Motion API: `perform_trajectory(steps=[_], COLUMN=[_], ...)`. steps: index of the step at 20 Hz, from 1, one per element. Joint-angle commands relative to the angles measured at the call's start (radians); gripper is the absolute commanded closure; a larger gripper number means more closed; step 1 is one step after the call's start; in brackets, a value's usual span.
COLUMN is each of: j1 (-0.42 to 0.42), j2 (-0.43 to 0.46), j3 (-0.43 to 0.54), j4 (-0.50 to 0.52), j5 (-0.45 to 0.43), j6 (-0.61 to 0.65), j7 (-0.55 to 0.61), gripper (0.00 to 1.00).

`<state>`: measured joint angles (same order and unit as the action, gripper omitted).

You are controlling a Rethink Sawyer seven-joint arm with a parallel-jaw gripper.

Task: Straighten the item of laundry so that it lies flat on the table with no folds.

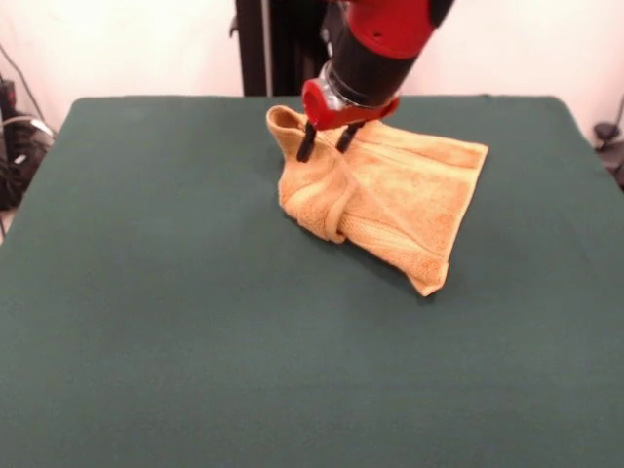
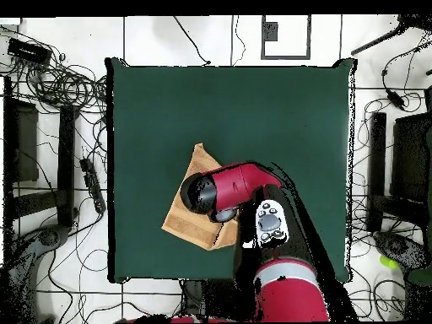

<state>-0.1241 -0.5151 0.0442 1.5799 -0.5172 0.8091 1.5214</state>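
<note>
The towel's flat part is spread against the table, so my gripper should next pinch the towel (image 1: 409, 195) by its raised fold (image 1: 324, 143), beside the towel's rolled fold.
The orange-tan towel (image 1: 409, 195) lies crumpled at the far middle of the green table (image 1: 195, 322), with folds and a rolled ridge along its left side. Its far left corner (image 1: 283, 121) stands up off the cloth. My gripper (image 1: 327, 139) comes down from above onto that raised part, its two black fingers apart, the left finger (image 1: 306, 143) against the standing fold. In the overhead view the towel (image 2: 187, 224) shows partly under the red arm's head (image 2: 211, 192), which hides the fingers; the table (image 2: 253, 110) stretches beyond it.
The black pedestal (image 1: 278, 44) stands behind the table's far edge. Cables and dark equipment (image 2: 59, 93) lie on the floor around the table in the overhead view. The arm's body (image 2: 283, 287) reaches in over the table's bottom edge.
</note>
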Motion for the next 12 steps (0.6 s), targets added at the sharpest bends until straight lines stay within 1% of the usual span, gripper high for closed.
perform_trajectory(steps=[1, 3, 7, 8, 12], j1=[0.067, 0.076, 0.077, 0.073, 0.06], j2=[0.091, 0.106, 0.148, 0.155, 0.172], j3=[-0.048, -0.061, -0.064, -0.064, -0.05], j4=[-0.028, -0.037, -0.053, -0.05, -0.049], j5=[0.018, 0.023, 0.038, 0.054, 0.088], j6=[-0.109, -0.143, -0.225, -0.235, -0.251], j7=[0.324, 0.341, 0.337, 0.344, 0.308], gripper=[0.0, 0.0, 0.0, 0.0, 0.0])
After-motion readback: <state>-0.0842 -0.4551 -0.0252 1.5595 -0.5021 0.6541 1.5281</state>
